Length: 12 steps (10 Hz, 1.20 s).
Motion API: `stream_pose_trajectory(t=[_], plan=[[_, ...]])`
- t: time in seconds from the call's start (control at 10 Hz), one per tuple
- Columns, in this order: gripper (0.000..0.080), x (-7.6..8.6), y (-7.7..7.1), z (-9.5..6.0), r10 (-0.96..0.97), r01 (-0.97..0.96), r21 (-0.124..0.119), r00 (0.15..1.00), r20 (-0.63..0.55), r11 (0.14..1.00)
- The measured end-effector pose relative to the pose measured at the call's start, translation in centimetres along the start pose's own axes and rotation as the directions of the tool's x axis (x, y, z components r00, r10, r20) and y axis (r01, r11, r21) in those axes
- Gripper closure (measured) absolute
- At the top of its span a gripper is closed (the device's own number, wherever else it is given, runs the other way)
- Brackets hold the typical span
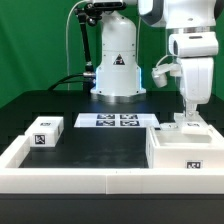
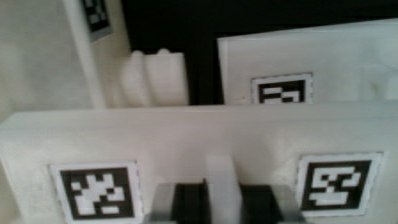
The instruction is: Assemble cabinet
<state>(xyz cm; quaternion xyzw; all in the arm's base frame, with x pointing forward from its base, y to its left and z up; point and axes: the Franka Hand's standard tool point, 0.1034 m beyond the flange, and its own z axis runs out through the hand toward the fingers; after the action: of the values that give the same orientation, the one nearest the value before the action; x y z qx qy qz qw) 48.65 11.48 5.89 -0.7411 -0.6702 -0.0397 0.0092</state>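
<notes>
I should keep holding the white tagged piece and move it about 9 cm outward, away from my base, before letting go; its lower edge is above the large cabinet body (image 1: pixel 182 152), so it would fall if I opened now.
The large white cabinet body (image 1: pixel 182 152) stands at the exterior view's right, near the front rail. My gripper (image 1: pixel 190 116) hangs straight down over its far part. In the wrist view the two dark fingers (image 2: pixel 185 204) stand close together with a thin white strip between them. They are shut on the edge of a white cabinet piece (image 2: pixel 214 140) that bears two tags. Behind it is another white tagged panel (image 2: pixel 294 65) and a rounded white part (image 2: pixel 151 75). A small white tagged block (image 1: pixel 45 133) lies apart at the exterior view's left.
The marker board (image 1: pixel 118 120) lies flat in the middle before the robot base (image 1: pixel 116 65). A low white rail (image 1: pixel 90 180) edges the table at the front and left. The black tabletop (image 1: pixel 100 145) lies between the small block and the body.
</notes>
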Motion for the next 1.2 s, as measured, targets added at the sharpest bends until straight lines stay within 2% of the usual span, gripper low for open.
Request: stream_pose_trajectory(t=[0.4,0.5,0.6,0.8,0.9,1.2], plan=[[0.0731,0.0,0.0,0.0,0.002,-0.002,0.000,1.000,0.000,1.000],[0.0731,0.0,0.5,0.0,0.010,-0.010,0.002,1.000,0.000,1.000],[0.0731,0.0,2.0,-0.1,0.026,-0.026,0.009,1.000,0.005,1.000],[0.0731,-0.1,3.4,0.0,0.022,-0.022,0.011,1.000,0.005,1.000],[0.0730,-0.1,4.7,0.0,0.030,-0.030,0.001,1.000,-0.002,1.000],[0.0729,-0.2,6.8,0.1,0.032,-0.032,-0.015,0.999,-0.012,0.999]])
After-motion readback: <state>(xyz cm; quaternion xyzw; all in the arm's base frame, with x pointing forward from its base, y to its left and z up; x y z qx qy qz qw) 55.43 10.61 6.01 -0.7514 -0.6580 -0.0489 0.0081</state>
